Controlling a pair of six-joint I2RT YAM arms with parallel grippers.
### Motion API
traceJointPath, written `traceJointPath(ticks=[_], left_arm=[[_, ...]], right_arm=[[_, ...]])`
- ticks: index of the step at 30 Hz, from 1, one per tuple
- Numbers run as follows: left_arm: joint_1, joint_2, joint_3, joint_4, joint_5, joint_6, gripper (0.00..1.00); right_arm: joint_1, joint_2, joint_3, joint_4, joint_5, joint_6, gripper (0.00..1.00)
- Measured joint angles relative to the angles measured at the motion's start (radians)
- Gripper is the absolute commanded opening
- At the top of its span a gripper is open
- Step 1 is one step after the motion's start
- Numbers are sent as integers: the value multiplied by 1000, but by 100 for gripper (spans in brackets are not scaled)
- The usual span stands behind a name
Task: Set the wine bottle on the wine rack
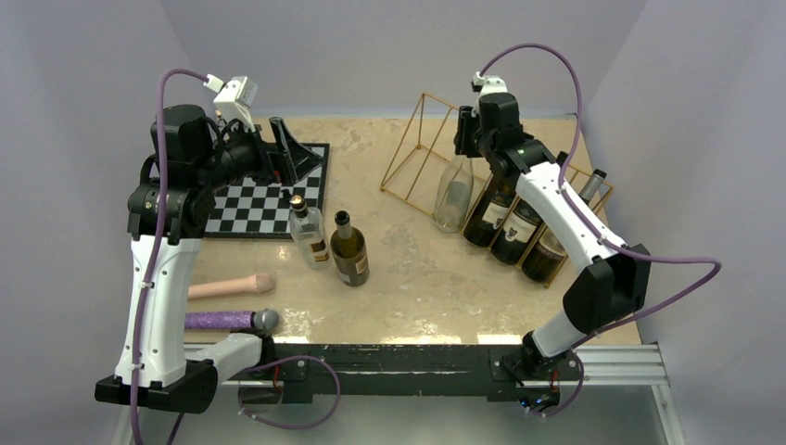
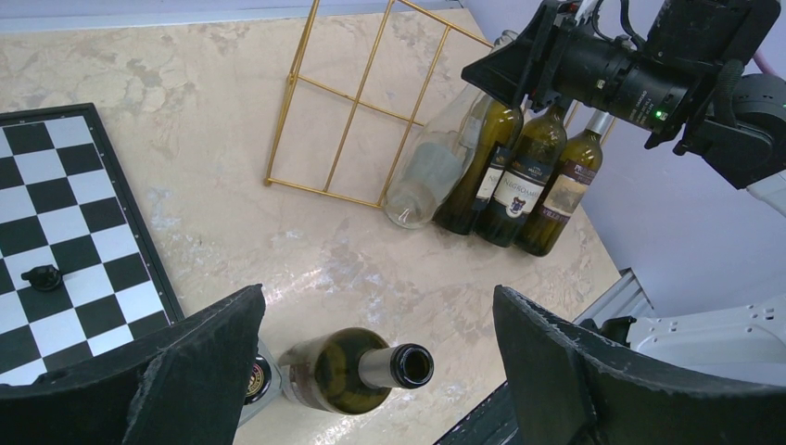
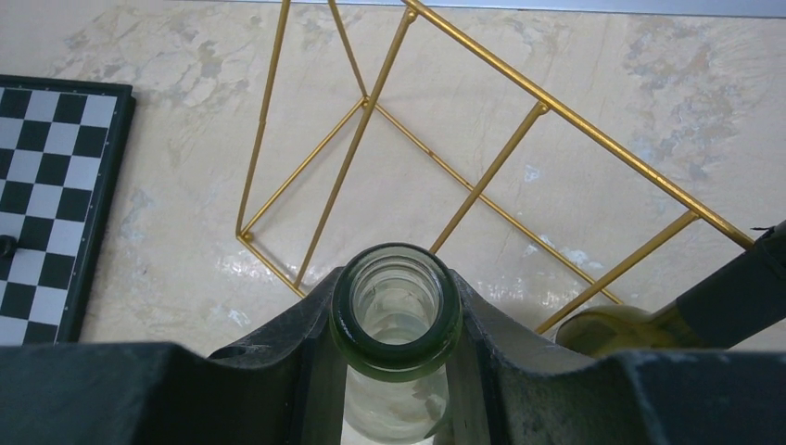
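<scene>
The bottle would tip, so my right gripper stays closed. I should move this gripper about 5 cm to the right and about 3 cm down first, then let go of the bottle.
My right gripper (image 3: 396,298) is shut on the neck of a clear, empty wine bottle (image 3: 396,360), just under its green-tinted lip. The bottle (image 1: 452,195) leans on the gold wire wine rack (image 1: 402,141), beside three dark bottles (image 1: 514,227) lying in the rack's right-hand slots. I cannot tell whether its base rests on the table. From the left wrist, the clear bottle (image 2: 426,176) and rack (image 2: 293,88) show further off. My left gripper (image 2: 378,292) hangs open above an upright green bottle (image 2: 338,371), with nothing between its fingers.
A small clear liquor bottle (image 1: 309,236) stands next to the green bottle (image 1: 349,250) mid-table. A chessboard (image 1: 269,199) with one dark piece lies at the left. A pale pink rod with a rounded end (image 1: 232,287) and a purple-handled object (image 1: 232,320) lie near the front left edge.
</scene>
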Motion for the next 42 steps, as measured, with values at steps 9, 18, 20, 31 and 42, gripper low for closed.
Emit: traceJointPath(ticks=[9,18,20,31,42], left_arm=[[0,1,0,0,0,0,97],[0,-3,-15,-7,1,6,97],[0,-3,-21,-8,3,10,98],[0,-4,-25,-11,3,36,98],[0,-4,-26,-24,3,36,98]], right_arm=[[-39,23,-4,18,32,78,22],[-71,44,-8,36,42,119,34],[-74,46,-8,36,47,125,35],[-78,50,-9,13,89,174,40],[-84,140,37,-73,158,233,50]])
